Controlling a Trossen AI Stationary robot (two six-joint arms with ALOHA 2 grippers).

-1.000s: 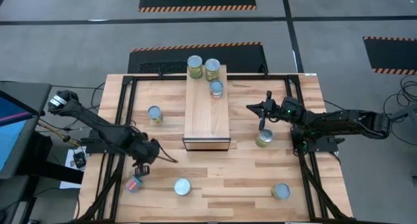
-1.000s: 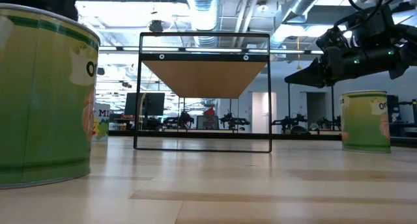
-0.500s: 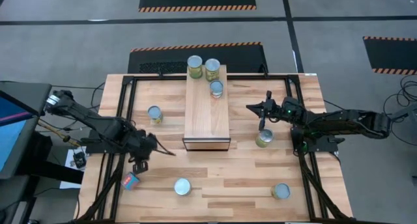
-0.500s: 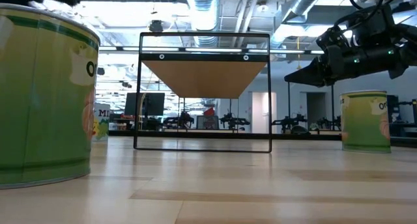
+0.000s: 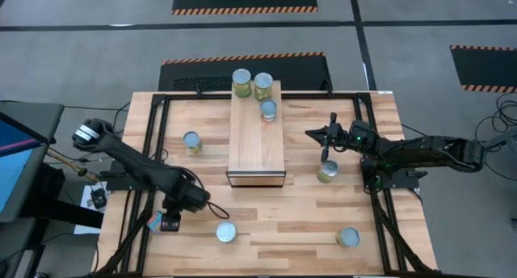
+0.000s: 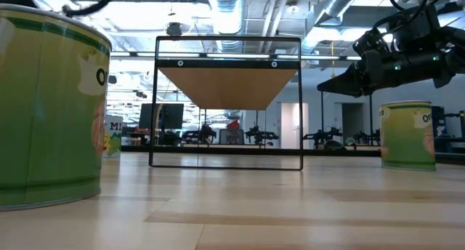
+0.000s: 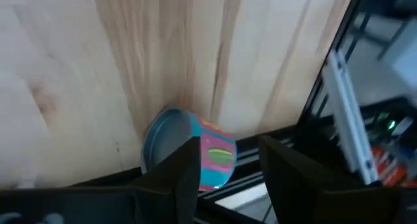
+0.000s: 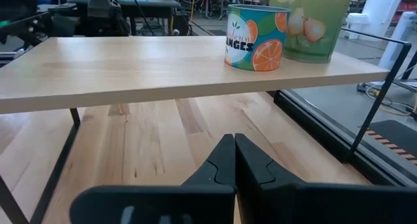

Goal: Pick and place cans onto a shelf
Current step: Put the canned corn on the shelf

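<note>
The lying can will next be grabbed by its rim point(image 7: 151, 138) with my left gripper.
A can point(image 7: 195, 152) with a silver lid and a blue, pink and green label lies on its side at the table's left near edge point(image 5: 153, 223), against the black frame rail. My left gripper point(image 5: 170, 223) is open right beside it. One finger stands in front of the can's side; the gap between the fingers point(image 7: 228, 178) lies mostly past the can. Three cans point(image 5: 262, 86) stand on the far end of the light-wood shelf point(image 5: 257, 141). My right gripper point(image 5: 311, 133) is shut and empty. It hovers right of the shelf and points at it point(image 8: 163, 64). My left gripper comes at the lying can from the table's right, slanting down. One finger point(image 7: 176, 178) stands close against the can's labelled side point(image 7: 218, 155). I cannot tell whether it touches. The can rests on the tabletop.
Several cans stand upright on the table: one left of the shelf point(image 5: 191, 142), one right of it below my right arm point(image 5: 327, 171), and two near the front edge point(image 5: 226, 231) point(image 5: 348, 237). A black frame point(image 5: 153, 149) runs along the table's sides.
My left arm has swung its wrist toward the table's near and right side. The gripper has turned and come round beside the lying can. The can has slid a little toward the left edge.
</note>
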